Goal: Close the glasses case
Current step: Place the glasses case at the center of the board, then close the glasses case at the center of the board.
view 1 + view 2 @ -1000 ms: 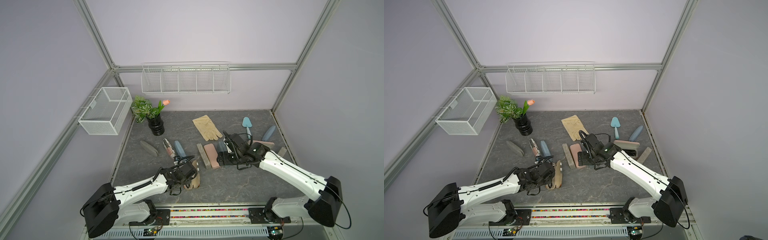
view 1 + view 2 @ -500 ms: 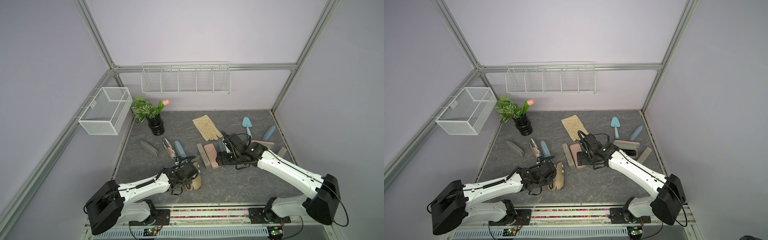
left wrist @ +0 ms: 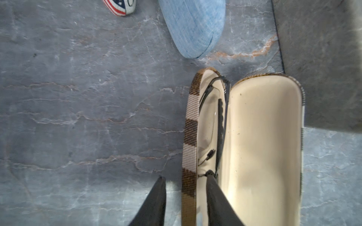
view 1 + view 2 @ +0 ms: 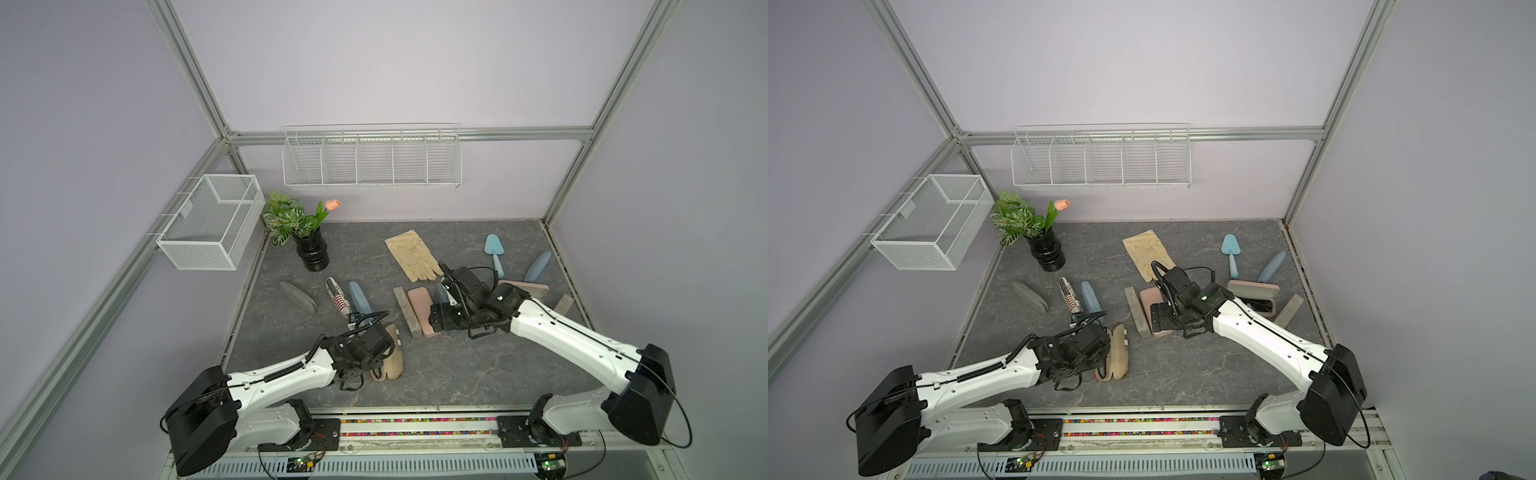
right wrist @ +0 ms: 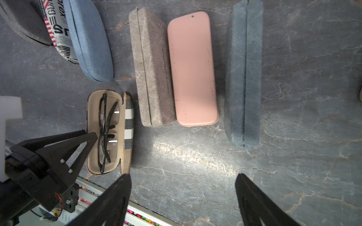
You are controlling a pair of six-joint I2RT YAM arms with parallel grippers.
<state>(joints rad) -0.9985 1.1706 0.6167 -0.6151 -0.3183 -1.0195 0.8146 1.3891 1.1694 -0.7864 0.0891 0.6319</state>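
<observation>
The glasses case needs to be pushed closed next, so my right gripper should close while empty and put its fingers against the lid's plaid outer side point(image 4: 400, 342) point(image 5: 128, 130).
The plaid glasses case point(image 4: 392, 353) point(image 4: 1119, 353) point(image 5: 128, 125) lies open near the table's front edge. Its cream-lined lid point(image 3: 264, 146) stands raised beside the tray. Black glasses point(image 3: 220, 121) point(image 5: 105, 127) lie in the tray. My left gripper point(image 3: 185, 177) point(image 4: 380, 353) point(image 4: 1100, 353) is open and straddles the tray's outer wall: one finger is outside on the table side, the other inside over the glasses, and neither presses the wall. My right gripper point(image 5: 183, 176) point(image 4: 440, 322) point(image 4: 1160, 320) is open wide and empty. It hovers above the closed cases to the right.
Closed grey point(image 5: 152, 68), pink point(image 5: 193, 68) and blue-grey point(image 5: 243, 78) cases lie side by side behind the plaid one. A blue fabric case point(image 3: 194, 25) and a printed case point(image 4: 338, 297) lie farther left. Glove point(image 4: 411, 255), trowel point(image 4: 494, 253), vase point(image 4: 311, 249) stand behind.
My left jaws, shut a second ago, have spread apart around the tray wall. The right arm has edged slightly left; its jaws stay wide.
</observation>
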